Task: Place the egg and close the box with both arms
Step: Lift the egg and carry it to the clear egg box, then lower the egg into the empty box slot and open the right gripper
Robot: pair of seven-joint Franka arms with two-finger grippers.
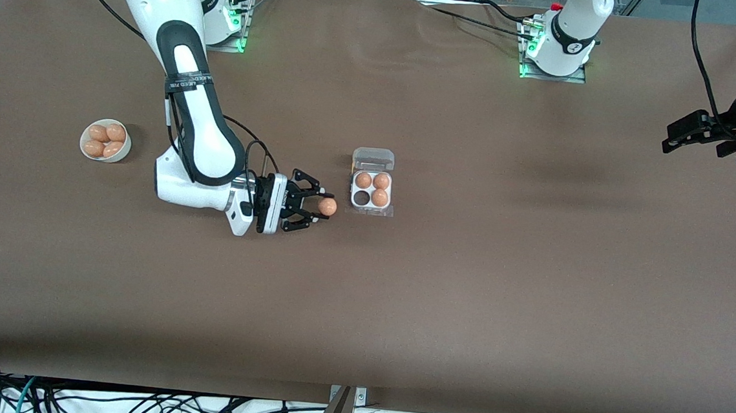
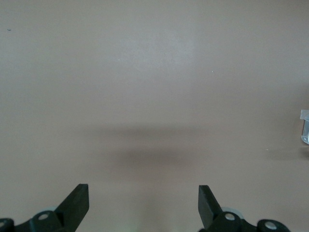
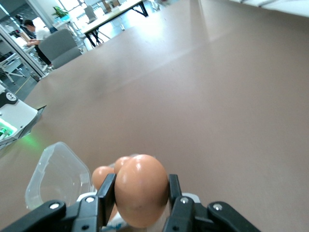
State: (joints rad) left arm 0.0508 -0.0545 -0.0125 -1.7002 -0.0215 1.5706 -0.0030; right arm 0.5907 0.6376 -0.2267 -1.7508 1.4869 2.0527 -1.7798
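My right gripper holds the egg [image 1: 327,206] short of the dark cell in the box, so it needs to move the egg about 9 cm across, toward that cell, and about 7 cm down before releasing it.
My right gripper [image 1: 324,207] is shut on the egg [image 1: 326,206], held in the air just beside the box [image 1: 371,198] toward the right arm's end. In the right wrist view the egg [image 3: 141,191] sits between the fingers [image 3: 106,194]. The box is a white tray with its clear lid [image 1: 373,159] folded open; three cells hold eggs and one cell [image 1: 362,198] is dark and empty. The lid [image 3: 58,175] also shows in the right wrist view. My left gripper [image 1: 697,133] is open and empty, waiting high over the table's left-arm end; its fingertips [image 2: 77,203] show over bare table.
A round white bowl [image 1: 106,141] with several eggs stands toward the right arm's end of the table. The arm bases [image 1: 557,48] stand along the table's edge farthest from the front camera. The table is brown.
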